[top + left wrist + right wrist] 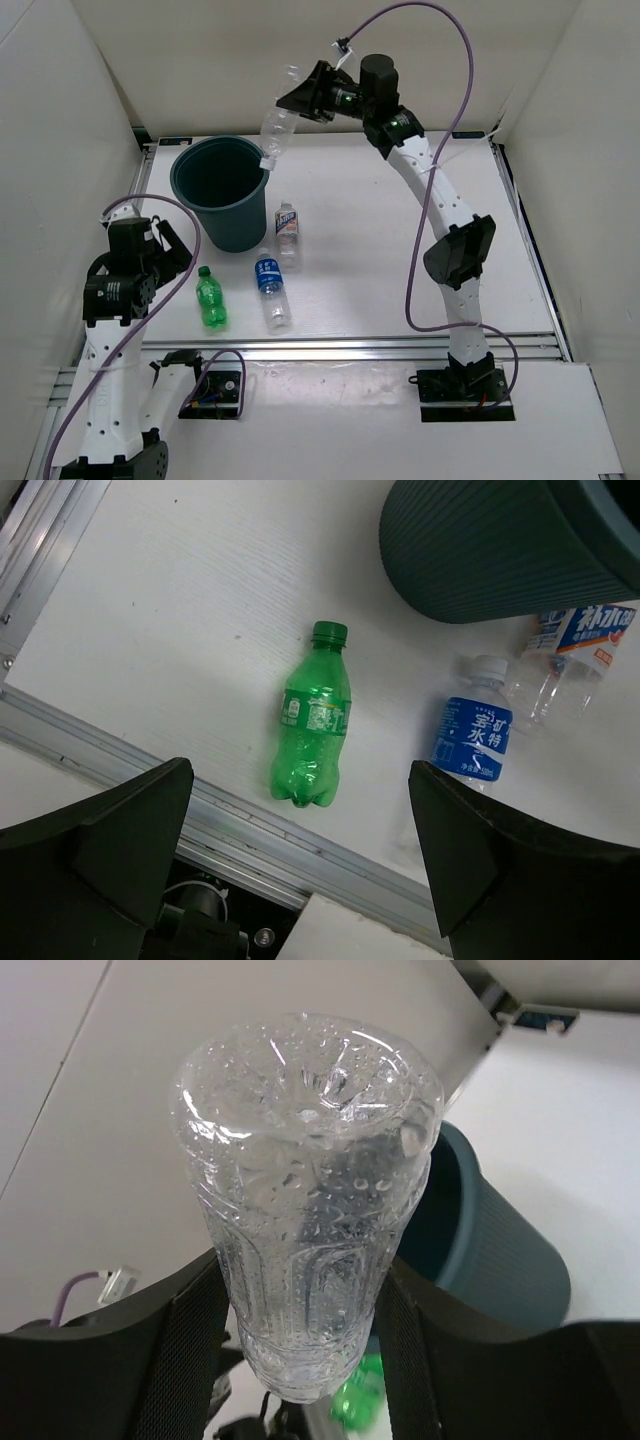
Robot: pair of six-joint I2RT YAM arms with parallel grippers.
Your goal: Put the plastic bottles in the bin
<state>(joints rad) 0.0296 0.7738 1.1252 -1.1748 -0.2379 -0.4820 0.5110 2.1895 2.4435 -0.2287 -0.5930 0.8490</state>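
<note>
The plain clear bottle should move about 7 cm to the left, over the bin, and about 2 cm up with my right gripper before it opens. The bottle's body is outside the bin's opening, so it would fall beside the bin (228, 226) if released now.
My right gripper (303, 102) is shut on the plain clear bottle (278, 122), held high and tilted with its cap down, just above the far right rim of the teal bin (228, 226). In the right wrist view the wet clear bottle (308, 1210) sits between the fingers (195, 1345), with the bin (505, 1265) behind it. On the table lie the green bottle (210, 298), the blue-label bottle (271, 290) and the white-blue-label bottle (288, 230). My left gripper (176, 252) hovers open above the green bottle (312, 720); the blue-label bottle (472, 738) lies to its right.
An aluminium rail (350, 347) runs along the table's near edge, close under the green bottle. White walls (60, 120) enclose the table on three sides. A purple cable (440, 150) loops over the right arm. The white-blue-label bottle (575, 645) lies against the bin's base (480, 550).
</note>
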